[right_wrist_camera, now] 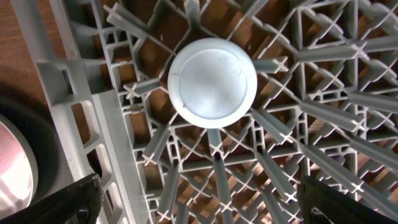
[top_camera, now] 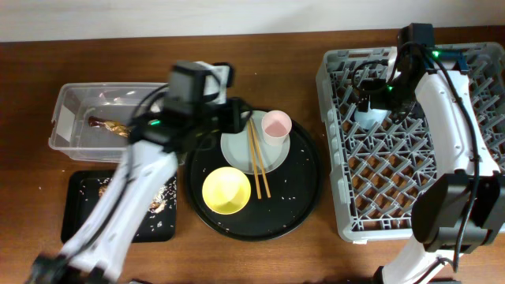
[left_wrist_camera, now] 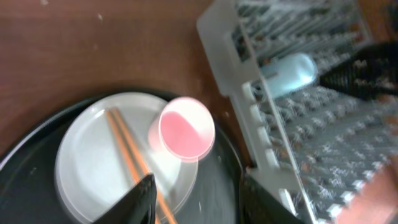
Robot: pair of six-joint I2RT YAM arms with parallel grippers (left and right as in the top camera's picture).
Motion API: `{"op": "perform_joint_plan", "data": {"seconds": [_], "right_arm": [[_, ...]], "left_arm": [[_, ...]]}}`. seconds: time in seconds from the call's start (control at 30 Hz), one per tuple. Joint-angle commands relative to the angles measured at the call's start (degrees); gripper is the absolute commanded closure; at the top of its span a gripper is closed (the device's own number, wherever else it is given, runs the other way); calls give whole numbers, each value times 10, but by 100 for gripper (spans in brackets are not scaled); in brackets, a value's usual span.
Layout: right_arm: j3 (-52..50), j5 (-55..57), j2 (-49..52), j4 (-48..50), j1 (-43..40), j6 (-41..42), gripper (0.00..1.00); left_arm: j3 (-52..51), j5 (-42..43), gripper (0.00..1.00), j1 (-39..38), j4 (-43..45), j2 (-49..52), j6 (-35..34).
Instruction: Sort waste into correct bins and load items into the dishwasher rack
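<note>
My left gripper grabs the pink cup by its rim [top_camera: 273, 133] [left_wrist_camera: 178, 152] next, since this leaves the cup's body free to hand over to my right gripper.
The grey dishwasher rack [top_camera: 465, 47] stands at the right, with the light-blue cup [top_camera: 369, 117] upside down inside it. My right gripper [top_camera: 371, 96] hangs open just above that cup [right_wrist_camera: 211, 81], fingers spread wide [right_wrist_camera: 199, 208] and empty. The pink cup [top_camera: 276, 126], the pale plate [top_camera: 237, 150] with the chopsticks [top_camera: 258, 162] across it, and the yellow bowl [top_camera: 226, 190] sit on the round black tray. My left gripper [top_camera: 237, 114] is open and empty [left_wrist_camera: 199, 199], just left of the pink cup [left_wrist_camera: 183, 127]. The clear tub [top_camera: 67, 118] holds the brown-gold wrapper [top_camera: 110, 126]. The black rectangular tray [top_camera: 83, 221] holds food scraps [top_camera: 162, 201].
The large round black tray [top_camera: 304, 189] lies between the bins and the rack, with rice grains scattered on it. The rack's near wall [left_wrist_camera: 249, 93] is close to the pink cup. My left arm crosses over the black rectangular tray and part of the tub.
</note>
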Motion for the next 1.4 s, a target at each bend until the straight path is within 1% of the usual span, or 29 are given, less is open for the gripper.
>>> {"op": "perform_joint_plan", "data": {"seconds": [0.0, 0.17, 0.33, 0.6, 0.63, 0.7, 0.73, 0.77, 0.93, 1.03, 1.13, 1.2, 1.27, 1.33, 1.37], "right_arm": [[4, 5, 6, 0, 0, 4, 1], [4, 5, 6, 0, 0, 4, 2], [4, 5, 6, 0, 0, 4, 2], [4, 5, 6, 0, 0, 4, 2], [4, 5, 6, 0, 0, 4, 2], [4, 5, 6, 0, 0, 4, 2], [4, 5, 6, 0, 0, 4, 2], [4, 5, 6, 0, 0, 4, 2], [4, 5, 6, -1, 0, 4, 2], [4, 5, 6, 0, 0, 4, 1], [4, 5, 6, 0, 0, 4, 2], [4, 3, 6, 39, 0, 5, 2], [4, -11, 6, 58, 0, 8, 1], [4, -58, 6, 29, 0, 8, 2], [4, -64, 6, 6, 0, 7, 2]], "left_arm": [[-2, -90, 57, -32, 57, 87, -51], [-2, -93, 57, -35, 136, 181, -58], [-2, -93, 57, -35, 170, 246, -58], [-2, -91, 59, -35, 168, 253, -58], [-2, -91, 69, -35, 167, 250, -58], [-2, -91, 85, -33, 167, 241, -58], [-2, -91, 95, -33, 167, 234, -57], [-2, -91, 99, -34, 168, 226, -58], [-2, -89, 100, -34, 162, 172, -58], [-2, -50, 99, -33, 161, 130, -57], [-2, 28, 100, -33, 161, 84, -57], [-2, 96, 100, -30, 161, 58, -56], [-2, 191, 100, -17, 164, 42, -56], [-2, 271, 100, 1, 173, 38, -56], [-2, 309, 100, 12, 177, 38, -56]]}}
